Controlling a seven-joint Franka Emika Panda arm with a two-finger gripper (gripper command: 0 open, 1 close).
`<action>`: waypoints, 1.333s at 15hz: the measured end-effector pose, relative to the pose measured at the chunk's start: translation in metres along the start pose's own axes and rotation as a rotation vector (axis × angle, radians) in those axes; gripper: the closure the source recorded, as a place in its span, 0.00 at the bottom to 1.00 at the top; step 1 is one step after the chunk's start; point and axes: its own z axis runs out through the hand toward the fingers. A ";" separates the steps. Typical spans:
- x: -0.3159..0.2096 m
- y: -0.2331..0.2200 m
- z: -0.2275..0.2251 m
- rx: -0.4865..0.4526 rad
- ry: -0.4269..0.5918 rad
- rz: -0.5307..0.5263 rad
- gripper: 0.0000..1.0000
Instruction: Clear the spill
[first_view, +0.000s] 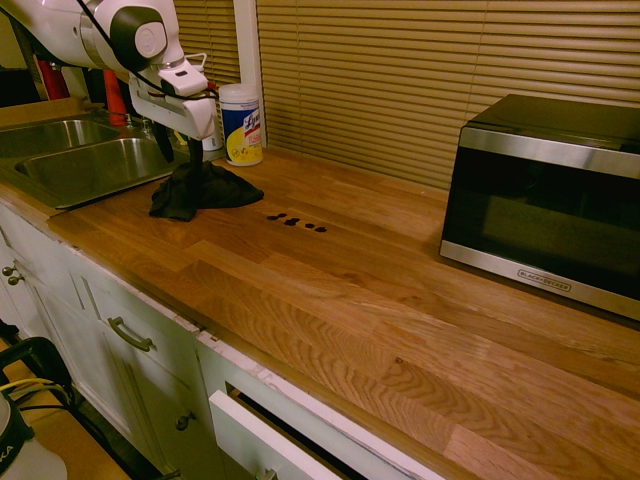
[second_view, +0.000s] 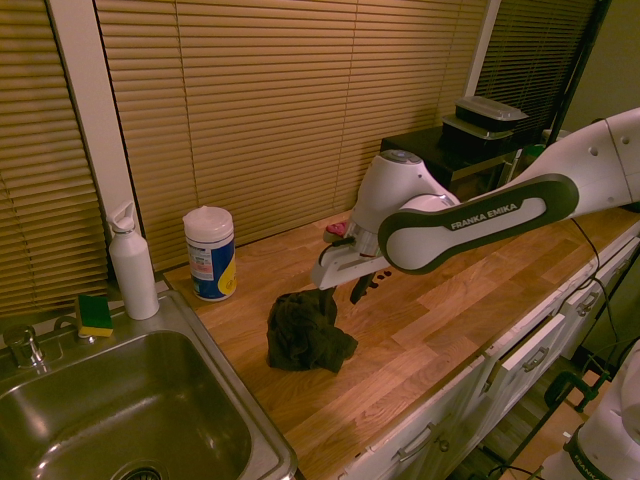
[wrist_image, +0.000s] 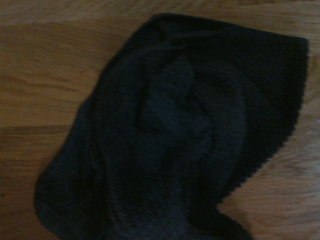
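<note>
The rag's raised middle (first_view: 203, 175) stands up in a peak while the rag's edges lie slack (first_view: 246, 194) on the wood, so my gripper needs to grip the rag there next.
The spill (first_view: 295, 221) is a short row of tiny dark blots on the wooden counter (first_view: 380, 300), a little to the right of a crumpled black rag (first_view: 200, 190). My gripper (first_view: 185, 155) hangs open just above the rag's raised middle, one finger on each side of the peak. In the second exterior view the gripper (second_view: 343, 290) stands over the upper edge of the rag (second_view: 305, 330). The wrist view is filled by the rag (wrist_image: 180, 135) lying on the wood.
A wipes canister (first_view: 240, 122) stands close behind the rag. The sink (first_view: 80, 160) lies to the left, with a white bottle (second_view: 132, 262) and a sponge (second_view: 95, 314) at its rim. A microwave (first_view: 545, 200) occupies the far right. Blinds cover the back wall.
</note>
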 end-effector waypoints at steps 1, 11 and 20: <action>-0.005 -0.008 0.006 -0.004 -0.009 -0.004 0.00; 0.000 -0.029 0.089 -0.068 -0.002 0.028 1.00; 0.005 -0.035 0.089 -0.083 0.005 0.005 1.00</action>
